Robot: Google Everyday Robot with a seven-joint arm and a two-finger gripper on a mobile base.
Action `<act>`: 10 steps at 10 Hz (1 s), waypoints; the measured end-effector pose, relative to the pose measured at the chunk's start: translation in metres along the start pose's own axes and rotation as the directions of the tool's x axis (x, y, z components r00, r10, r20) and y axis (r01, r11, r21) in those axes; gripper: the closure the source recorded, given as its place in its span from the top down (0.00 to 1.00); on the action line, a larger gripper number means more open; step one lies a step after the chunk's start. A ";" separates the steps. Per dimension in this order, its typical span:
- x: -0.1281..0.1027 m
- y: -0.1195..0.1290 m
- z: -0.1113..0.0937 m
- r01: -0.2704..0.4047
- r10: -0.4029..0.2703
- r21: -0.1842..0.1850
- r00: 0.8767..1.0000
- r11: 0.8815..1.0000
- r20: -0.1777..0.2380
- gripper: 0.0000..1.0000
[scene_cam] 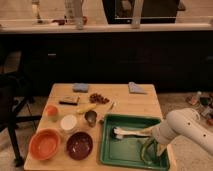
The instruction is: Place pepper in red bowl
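The slim green pepper needs to go in the red bowl (44, 144). My gripper should next grab the pepper by its upper end (154, 139).
The pepper (144, 152), slim, green and curved, lies in the front right corner of the green tray (107, 149). My gripper (151, 145) hangs right over it at the end of the white arm (186, 128), which reaches in from the right. Its jaws stand open around the pepper's upper end; I cannot tell whether they touch it. The red bowl (44, 144), bright orange-red, sits empty at the table's front left corner, far from the gripper.
A dark maroon bowl (80, 145) stands beside the red one. Behind them are a white cup (68, 122), an orange cup (51, 111), a metal cup (91, 117) and a yellow banana-like item (86, 108). A white utensil (125, 132) lies in the tray. Blue cloths (80, 87) lie at the back.
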 end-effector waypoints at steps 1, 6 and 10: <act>0.000 0.001 0.003 0.000 0.000 -0.003 1.000 1.000 0.005 0.80; 0.000 0.006 0.014 -0.002 0.003 -0.015 1.000 1.000 0.022 0.80; -0.001 0.015 0.023 -0.007 0.008 -0.038 0.999 0.999 0.038 0.80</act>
